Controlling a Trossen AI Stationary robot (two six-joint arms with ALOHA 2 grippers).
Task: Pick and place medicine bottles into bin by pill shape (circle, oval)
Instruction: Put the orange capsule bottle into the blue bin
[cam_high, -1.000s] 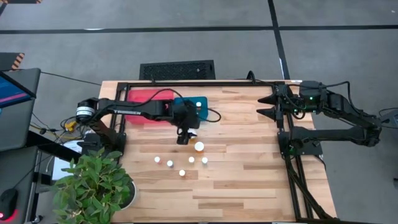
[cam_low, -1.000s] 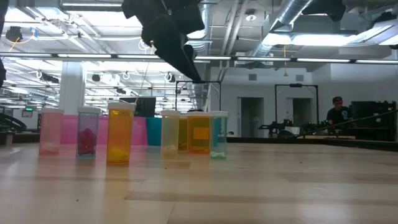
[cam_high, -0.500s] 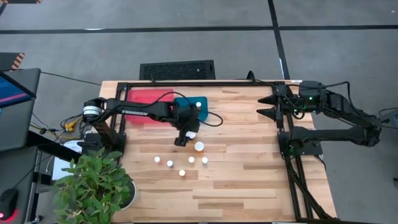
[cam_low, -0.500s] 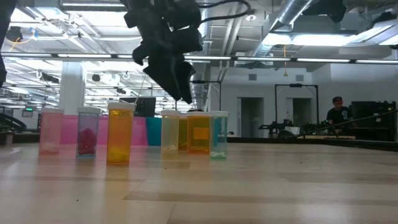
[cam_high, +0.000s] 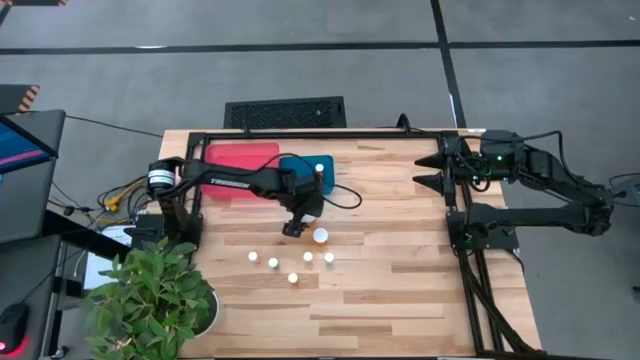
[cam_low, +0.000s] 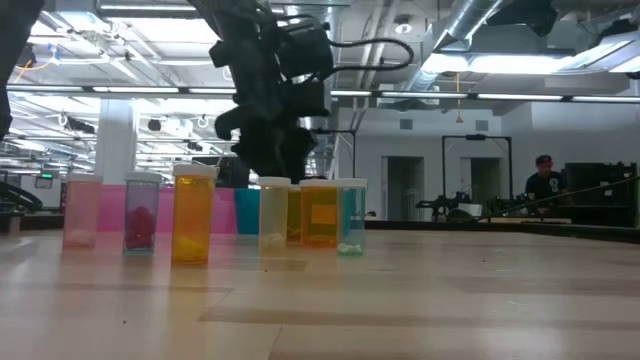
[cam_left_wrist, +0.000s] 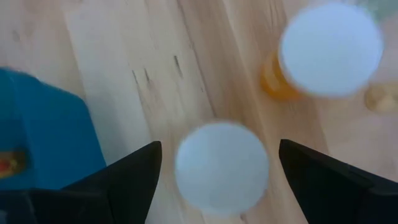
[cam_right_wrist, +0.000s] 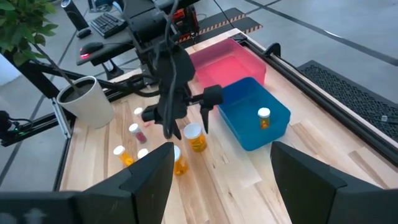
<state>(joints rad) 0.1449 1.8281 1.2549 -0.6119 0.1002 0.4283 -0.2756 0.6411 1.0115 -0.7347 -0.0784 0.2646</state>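
In the left wrist view the white cap (cam_left_wrist: 222, 168) sits between my left gripper's open fingers, so it is time to close now. Closing now would catch it.
Several small white-capped medicine bottles (cam_high: 290, 262) stand upright on the wooden table. My left gripper (cam_left_wrist: 219, 146) points steeply down over them, open. One finger (cam_left_wrist: 134, 171) stands on each side of a white bottle cap (cam_left_wrist: 222, 168) without touching it. In the low view, this gripper (cam_low: 272, 172) hangs just above a pale bottle (cam_low: 273, 213). A wider-capped orange bottle (cam_left_wrist: 329, 50) stands close by (cam_high: 320, 236). One bottle (cam_high: 319, 168) stands upright in the blue bin (cam_high: 300, 172), with a red bin (cam_high: 240, 158) beside it. My right gripper (cam_high: 428, 171) waits open at the far right.
The bins sit at the far left of the table, just behind my left arm. A potted plant (cam_high: 150, 295) stands at the near left corner. Black frame rails (cam_high: 465, 240) run along the right side. The table's right half (cam_high: 400, 290) is bare wood.
My left gripper has sunk from well above the bottles to just over their caps and has tipped to point more steeply down. The bottles have stayed where they were. My right arm has kept still.
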